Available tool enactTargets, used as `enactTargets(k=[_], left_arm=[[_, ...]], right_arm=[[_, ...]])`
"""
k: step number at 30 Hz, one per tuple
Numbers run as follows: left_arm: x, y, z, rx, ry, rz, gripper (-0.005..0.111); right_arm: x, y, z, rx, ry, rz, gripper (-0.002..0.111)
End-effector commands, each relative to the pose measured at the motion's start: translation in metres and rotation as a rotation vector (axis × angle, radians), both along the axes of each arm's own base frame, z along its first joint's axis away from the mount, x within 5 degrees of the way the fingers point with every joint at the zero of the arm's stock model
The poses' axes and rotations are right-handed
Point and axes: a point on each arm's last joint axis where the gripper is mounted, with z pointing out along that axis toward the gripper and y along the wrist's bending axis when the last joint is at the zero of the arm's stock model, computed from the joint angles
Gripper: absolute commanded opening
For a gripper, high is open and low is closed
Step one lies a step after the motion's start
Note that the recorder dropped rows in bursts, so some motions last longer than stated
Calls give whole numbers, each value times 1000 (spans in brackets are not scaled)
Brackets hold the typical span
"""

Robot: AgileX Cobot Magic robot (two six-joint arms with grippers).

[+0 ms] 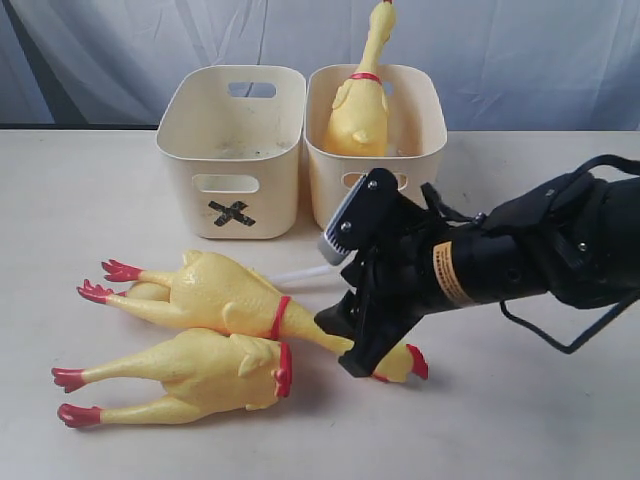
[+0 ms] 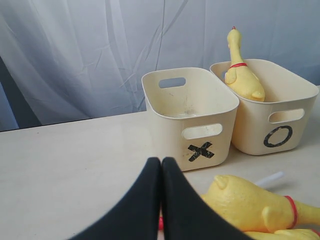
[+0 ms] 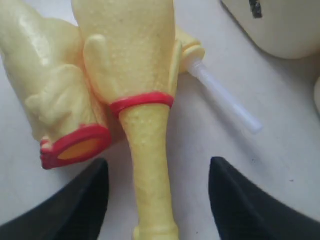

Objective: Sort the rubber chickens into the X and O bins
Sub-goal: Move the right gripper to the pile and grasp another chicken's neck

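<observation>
The whole chicken needs to go to the O bin, so I will grip it by its neck with my right gripper next.
The X bin holds nothing that I can see. In the O bin beside it, one rubber chicken stands upright. A whole chicken lies on the table, its neck running under my right gripper. The right gripper is open, its jaws either side of that neck without touching it. A headless body with a red neck ring lies alongside. A white tube pokes out behind the whole chicken. My left gripper is shut and empty, high over the table facing the X bin.
The right arm's black body and cables fill the right side of the table. A pale curtain hangs behind the bins. Bare tabletop lies left of the X bin.
</observation>
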Motion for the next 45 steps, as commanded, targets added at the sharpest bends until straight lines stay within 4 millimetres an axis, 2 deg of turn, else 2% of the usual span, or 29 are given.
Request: enactTargets(k=[1, 7, 14, 24, 29, 32, 35, 41, 45], left_arm=[[-1, 0, 3, -3, -15, -1, 0], [-1, 0, 3, -3, -15, -1, 0], [-1, 0, 3, -3, -15, -1, 0], [-1, 0, 3, -1, -15, -1, 0], [-1, 0, 3, -1, -15, -1, 0], [-1, 0, 3, -1, -15, -1, 0], [-1, 0, 3, -1, -15, -1, 0], [-1, 0, 3, 1, -15, 0, 0], [-1, 0, 3, 3, -15, 0, 0]], right_arm=[[3, 1, -19, -57, 18, -2, 57], [6, 0, -39, -121, 34, 10, 57], [8, 1, -52, -153, 51, 21, 56], [16, 7, -55, -147, 54, 30, 33], [17, 8, -55, -147, 50, 28, 29], [17, 8, -55, -145, 53, 30, 18], [17, 8, -55, -145, 53, 30, 0], [13, 11, -53, -117, 72, 70, -1], [7, 14, -43, -74, 66, 144, -1]])
